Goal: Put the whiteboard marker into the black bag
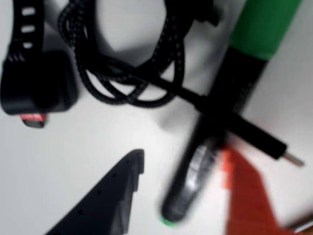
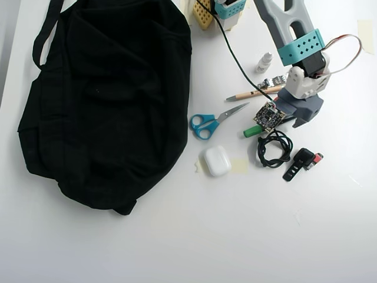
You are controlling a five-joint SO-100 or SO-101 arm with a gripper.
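The whiteboard marker (image 1: 230, 93) needs to go into the black bag, so my gripper should next grab the marker by the lower part of its body (image 1: 191, 175).
The whiteboard marker (image 1: 230, 93) lies on the white table, with its green cap at the top right of the wrist view and its green end at the bottom. My gripper (image 1: 183, 156) is open and low over it. The black finger (image 1: 110, 196) is to the left of the barrel and the orange finger (image 1: 244, 196) is close on its right. In the overhead view only the marker's green end (image 2: 251, 131) shows under my gripper (image 2: 278, 119). The black bag (image 2: 106, 100) lies at the left, well apart from the marker.
A coiled black cable (image 1: 132, 73) (image 2: 274, 147) lies beside the marker, and its plug end crosses the barrel. A black-and-red clip gadget (image 1: 34, 88) (image 2: 303, 160) is near it. Blue scissors (image 2: 209, 122), a tan pen (image 2: 256, 92) and a white earbud case (image 2: 215, 161) lie between the marker and the bag.
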